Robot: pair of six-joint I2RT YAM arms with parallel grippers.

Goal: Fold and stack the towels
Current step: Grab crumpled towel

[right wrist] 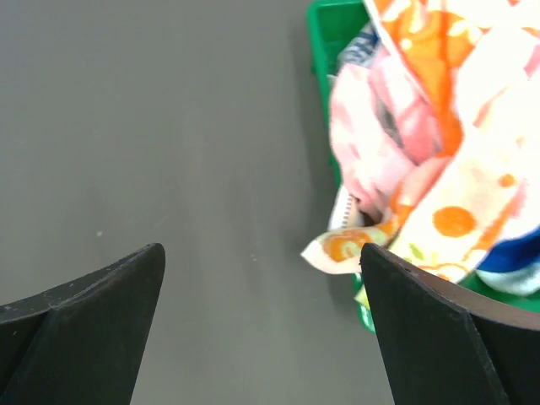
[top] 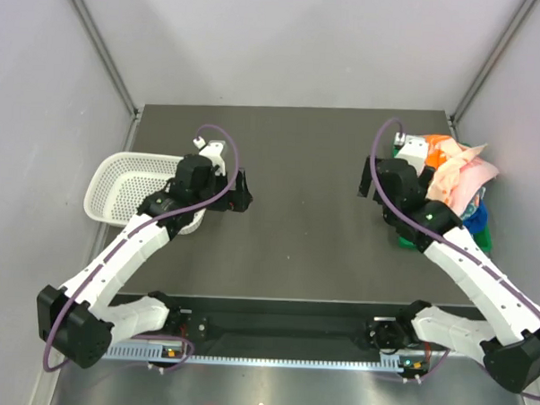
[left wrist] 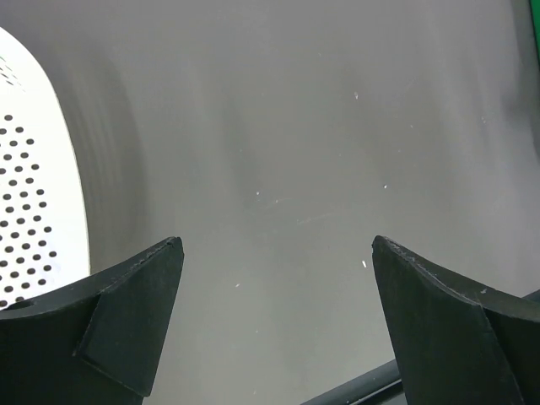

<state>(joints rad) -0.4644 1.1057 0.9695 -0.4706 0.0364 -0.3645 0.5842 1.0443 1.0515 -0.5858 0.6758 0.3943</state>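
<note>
I will next grab the orange towel on top by its pale hem (right wrist: 400,55) with my right gripper, so the rest trails and spreads for folding.
The towels (top: 458,173) lie crumpled in a heap in a green bin (top: 484,237) at the table's right edge: orange on top, pink with white motifs below it, and a bit of blue (top: 476,214) at the near side. The right wrist view shows the heap (right wrist: 426,126) spilling over the bin's rim (right wrist: 324,38), with one patterned corner (right wrist: 337,250) hanging out. My right gripper (top: 366,182) (right wrist: 261,248) is open over bare table, just left of the bin. My left gripper (top: 241,192) (left wrist: 277,243) is open over bare table, with nothing between its fingers.
A white mesh basket (top: 118,187) (left wrist: 34,211) sits at the left edge, under the left arm. The dark table top (top: 303,168) lies between grey walls. A rail (top: 282,329) and both arm bases line the near edge.
</note>
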